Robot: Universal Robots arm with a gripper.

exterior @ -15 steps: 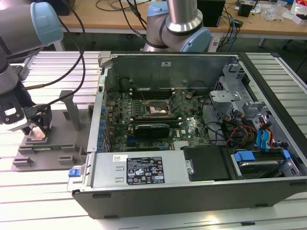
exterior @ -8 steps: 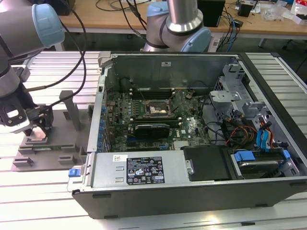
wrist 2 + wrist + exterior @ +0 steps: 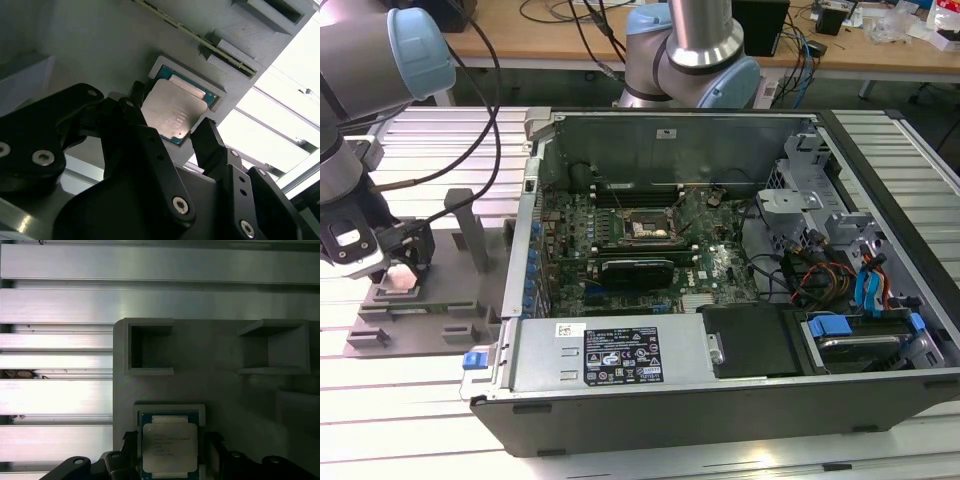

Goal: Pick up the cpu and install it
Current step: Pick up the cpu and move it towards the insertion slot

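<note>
Next, my gripper grabs the cpu point(image 3: 169, 446) by its two side edges, since the nest's raised sides close off the cpu's ends.
The cpu point(image 3: 169, 446), a flat square chip with a silver-grey top, lies in a raised pale nest on the grey fixture plate point(image 3: 215, 385). In the second wrist view the cpu point(image 3: 172, 111) sits between two black fingers point(image 3: 209, 141), one on either side, with small gaps showing. My gripper point(image 3: 170, 452) is open and straddles the chip. In the exterior view the gripper point(image 3: 394, 264) hangs low over the cpu point(image 3: 400, 283) on the fixture at the exterior view's left, outside the computer case. The black-framed motherboard socket point(image 3: 645, 228) lies inside the open case.
The open computer case point(image 3: 720, 260) takes up the middle and the exterior view's right, with a long black expansion card point(image 3: 638, 270), cables and drive bays inside. Grey posts point(image 3: 470, 230) rise from the fixture beside my gripper. A second robot arm base point(image 3: 695, 50) stands behind the case.
</note>
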